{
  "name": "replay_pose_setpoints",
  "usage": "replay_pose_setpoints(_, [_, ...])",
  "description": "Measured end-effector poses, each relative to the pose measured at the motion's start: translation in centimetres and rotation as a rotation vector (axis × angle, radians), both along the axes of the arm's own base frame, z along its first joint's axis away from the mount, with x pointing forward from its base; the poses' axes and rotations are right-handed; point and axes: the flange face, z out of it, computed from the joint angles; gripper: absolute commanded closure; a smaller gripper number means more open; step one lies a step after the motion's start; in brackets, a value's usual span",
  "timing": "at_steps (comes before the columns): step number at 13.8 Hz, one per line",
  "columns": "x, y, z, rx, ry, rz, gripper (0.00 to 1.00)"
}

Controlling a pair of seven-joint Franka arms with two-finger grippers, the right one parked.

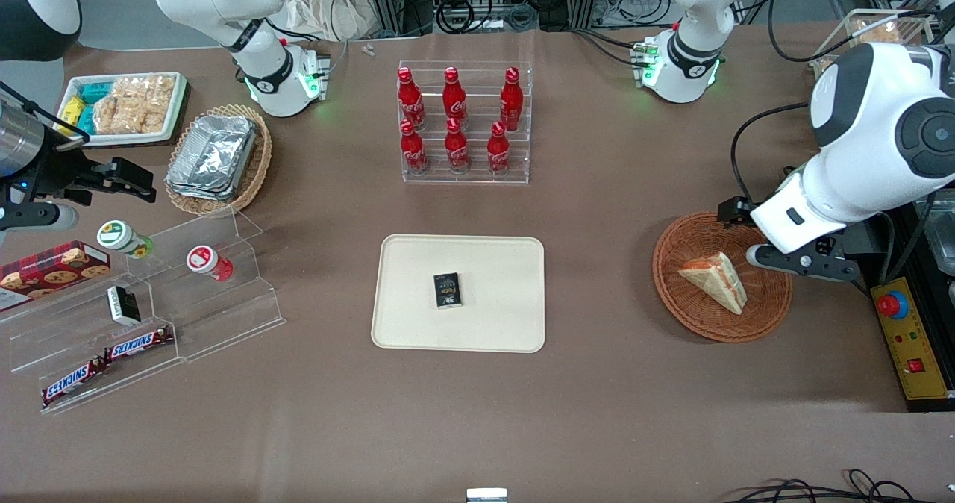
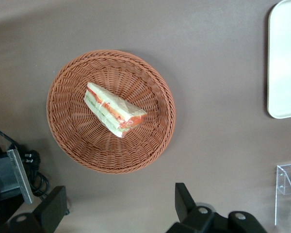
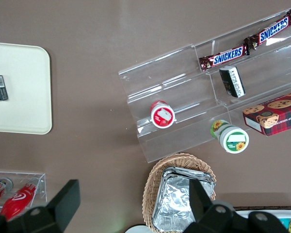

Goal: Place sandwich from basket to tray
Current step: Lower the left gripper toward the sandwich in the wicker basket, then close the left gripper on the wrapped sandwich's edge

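Observation:
The sandwich slopes to a narrow edge, so next my gripper should grab it across its flat bread sides, which lie opposite each other.
The sandwich, a white-bread wedge with red and green filling, lies in the round reddish-brown basket toward the working arm's end of the table. My gripper hovers above the basket's rim, apart from the sandwich. It is open, with nothing between its dark fingers. The cream tray lies at the table's middle and carries a small dark packet.
A clear rack of red cola bottles stands farther from the front camera than the tray. Toward the parked arm's end are an acrylic shelf with snack bars, a tan basket of foil containers and a white snack tray. A yellow button box sits beside the basket.

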Motion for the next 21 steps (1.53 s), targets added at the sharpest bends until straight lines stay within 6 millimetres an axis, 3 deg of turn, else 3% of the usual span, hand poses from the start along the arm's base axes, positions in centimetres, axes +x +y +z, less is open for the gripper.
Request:
replay_pose_setpoints(7, [0.3, 0.1, -1.0, 0.003, 0.016, 0.051, 0.0])
replay_pose_setpoints(10, [1.0, 1.9, -2.8, 0.02, 0.035, 0.167, 0.0])
replay_pose_setpoints(12, [1.7, 3.4, -5.2, 0.03, 0.016, 0.325, 0.0])
replay_pose_setpoints(14, [1.7, 3.6, -9.0, 0.032, -0.018, 0.479, 0.0])
replay_pose_setpoints(17, [0.9, 3.8, -13.6, 0.038, -0.061, 0.733, 0.0])
replay_pose_setpoints(21, [-0.8, 5.7, -18.3, 0.086, -0.06, 0.868, 0.0])
